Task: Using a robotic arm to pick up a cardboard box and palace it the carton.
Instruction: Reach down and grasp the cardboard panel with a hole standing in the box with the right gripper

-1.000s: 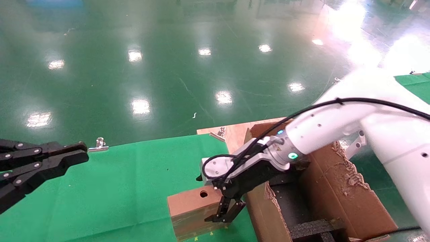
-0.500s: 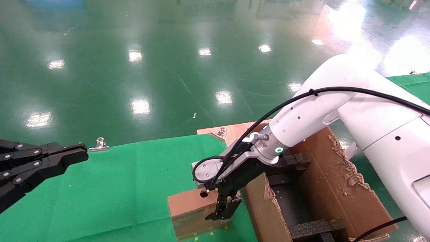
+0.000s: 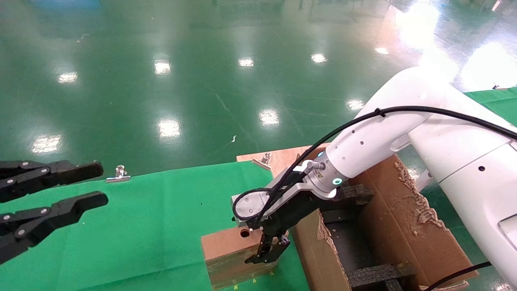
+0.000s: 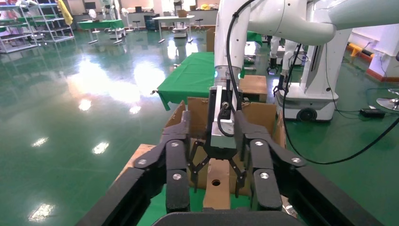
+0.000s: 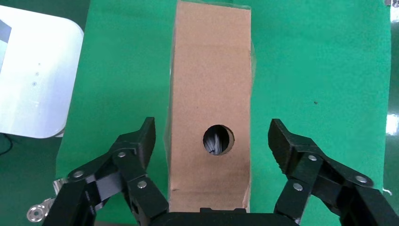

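My right gripper is going to grab the long sides of the cardboard box (image 5: 211, 80) beside the round hole (image 5: 249, 141) next, so that it can put the box in the carton.
The small cardboard box (image 3: 228, 250), with a round hole in its top face, stands on the green cloth close to the left wall of the large carton (image 3: 404, 226). My right gripper (image 3: 268, 252) is open and hangs over the box's end nearest the carton. In the right wrist view the box (image 5: 211, 80) lies between the spread fingers of the right gripper (image 5: 212, 128), which do not touch it. My left gripper (image 3: 101, 184) is open and empty at the far left. In the left wrist view the left gripper (image 4: 219, 188) faces the box (image 4: 216, 195) and the right arm.
Black foam inserts (image 3: 379, 273) sit inside the carton, whose flaps are torn. Metal clips (image 3: 120, 173) (image 3: 265, 158) hold the cloth at the table's far edge. A bare wooden board (image 3: 282, 159) shows behind the carton. Green floor lies beyond.
My left gripper has opened; it was shut before. My right gripper moved left over the box and came down a little, its fingers staying spread.
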Available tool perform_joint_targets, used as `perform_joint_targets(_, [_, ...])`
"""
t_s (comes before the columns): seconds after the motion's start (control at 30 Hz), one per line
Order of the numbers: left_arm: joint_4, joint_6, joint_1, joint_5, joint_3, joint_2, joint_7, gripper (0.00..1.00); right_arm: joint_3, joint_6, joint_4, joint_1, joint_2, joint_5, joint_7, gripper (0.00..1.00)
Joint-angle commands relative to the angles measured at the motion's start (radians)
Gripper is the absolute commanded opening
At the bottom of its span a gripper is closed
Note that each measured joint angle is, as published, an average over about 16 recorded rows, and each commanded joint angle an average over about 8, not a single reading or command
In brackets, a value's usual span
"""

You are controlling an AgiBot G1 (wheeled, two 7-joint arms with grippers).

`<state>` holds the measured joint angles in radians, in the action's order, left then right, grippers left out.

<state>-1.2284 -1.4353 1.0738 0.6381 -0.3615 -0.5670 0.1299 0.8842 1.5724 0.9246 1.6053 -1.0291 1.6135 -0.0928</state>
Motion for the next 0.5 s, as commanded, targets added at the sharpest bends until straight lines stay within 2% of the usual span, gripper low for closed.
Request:
perform_joint_targets(0.03, [0.000, 0.000, 0.000, 0.000, 0.000, 0.000, 0.000, 1.00, -0.002, 0.000, 0.001, -0.001, 0.001, -0.001, -0.001, 0.00])
perform_joint_targets(0.5, [0.000, 0.000, 0.000, 0.000, 0.000, 0.000, 0.000, 1.00, -0.006, -0.001, 0.004, -0.005, 0.004, -0.002, -0.002, 0.00])
